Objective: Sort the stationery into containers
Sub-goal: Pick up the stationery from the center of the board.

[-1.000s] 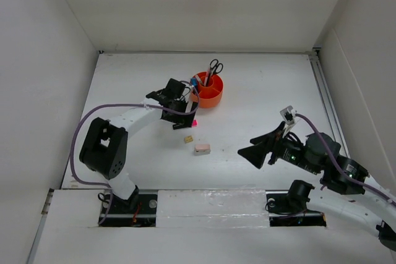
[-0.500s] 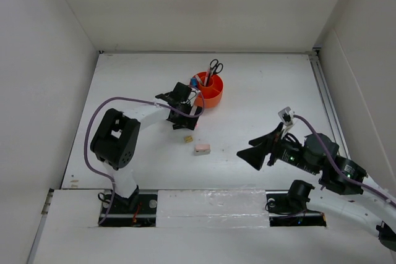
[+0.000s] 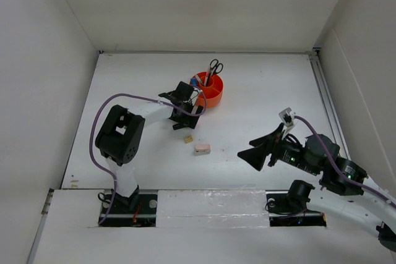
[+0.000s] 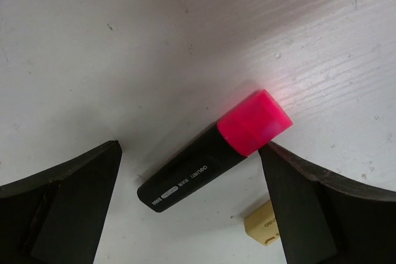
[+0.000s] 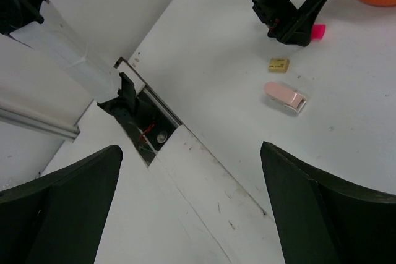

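Note:
The left gripper is ready to close and will close: one of its fingers is down level with the side of the pink cap, so closing now would hold the highlighter (image 4: 210, 154).
The pink-capped black highlighter (image 4: 185, 180) lies flat on the white table, its pink cap (image 4: 255, 122) pointing up-right. My left gripper (image 4: 189, 153) is open and low over it, one finger on each side, and the right finger sits close to the cap. In the top view the left gripper (image 3: 184, 117) hides the highlighter. The pink cap (image 5: 318, 31) shows in the right wrist view. The orange organiser (image 3: 212, 96) holds the scissors (image 3: 215, 66), the blue-capped highlighter (image 3: 195, 81) and slim pens. My right gripper (image 3: 255, 153) is open and empty, raised at the front right.
A small tan eraser (image 3: 188, 139) and a small pink stapler (image 3: 202, 149) lie just in front of the left gripper. The tan eraser (image 4: 263, 227) is close by the left gripper's right finger. White walls enclose the table.
My left gripper has shifted right towards the organiser and come over the pink-capped highlighter, which it now hides in the top view. The right arm has barely moved.

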Available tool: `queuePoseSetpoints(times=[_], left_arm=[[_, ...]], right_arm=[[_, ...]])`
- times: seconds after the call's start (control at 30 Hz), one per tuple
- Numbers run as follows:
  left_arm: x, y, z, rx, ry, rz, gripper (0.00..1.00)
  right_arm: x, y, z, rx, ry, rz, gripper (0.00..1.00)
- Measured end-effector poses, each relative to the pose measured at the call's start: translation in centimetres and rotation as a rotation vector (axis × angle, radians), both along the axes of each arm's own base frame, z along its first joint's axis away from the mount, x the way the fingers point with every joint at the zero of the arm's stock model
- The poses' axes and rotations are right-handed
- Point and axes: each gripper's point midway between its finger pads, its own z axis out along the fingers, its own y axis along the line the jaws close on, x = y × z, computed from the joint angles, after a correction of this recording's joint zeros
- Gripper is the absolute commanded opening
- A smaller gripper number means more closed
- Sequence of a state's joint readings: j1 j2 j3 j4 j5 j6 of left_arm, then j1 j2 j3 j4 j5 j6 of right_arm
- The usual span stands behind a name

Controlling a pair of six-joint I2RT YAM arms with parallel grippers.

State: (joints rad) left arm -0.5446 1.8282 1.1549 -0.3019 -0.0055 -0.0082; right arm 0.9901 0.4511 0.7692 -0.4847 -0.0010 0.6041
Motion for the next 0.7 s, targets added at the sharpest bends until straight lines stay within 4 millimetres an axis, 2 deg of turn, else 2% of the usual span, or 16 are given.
queuePoseSetpoints(times=[0.07,0.27,0.37,0.4,0.47,0.5,0.53,0.63,0.67,0.7], left_arm=[[0.08,-0.21,0.00,0.000,-0.003,-0.004,0.90],[0.45,-0.73,-0.01,-0.003,-0.009,-0.008,0.70],[0.50,-0.85,-0.01,-0.003,-0.008,-0.010,0.68],[0.51,-0.86,-0.01,-0.002,-0.007,-0.009,0.62],[0.51,-0.84,-0.05,-0.001,-0.004,-0.004,0.58],[0.57,-0.93,-0.08,0.000,-0.004,-0.005,0.52],[0.62,-1.02,-0.06,0.000,-0.004,-0.004,0.29],[0.79,-1.03,-0.09,0.005,-0.011,0.008,0.29],[0.80,-1.00,-0.09,0.007,-0.012,0.013,0.20],[0.80,-1.00,-0.09,0.009,-0.014,0.015,0.20]], right_arm=[[0.01,-0.01,-0.01,-0.002,-0.003,0.001,1.00],[0.01,-0.03,-0.01,-0.003,-0.005,0.001,1.00],[-0.03,-0.09,0.08,0.000,-0.008,0.001,1.00],[-0.05,-0.11,0.12,0.002,-0.009,0.001,1.00],[-0.06,-0.13,0.15,0.003,-0.010,0.001,1.00],[-0.08,-0.16,0.17,0.004,-0.010,0.001,1.00],[-0.10,-0.19,0.22,0.006,-0.011,0.001,1.00],[-0.18,-0.31,0.38,0.012,-0.016,0.001,1.00],[-0.19,-0.35,0.44,0.014,-0.017,0.001,1.00],[-0.22,-0.38,0.51,0.017,-0.019,0.001,1.00]])
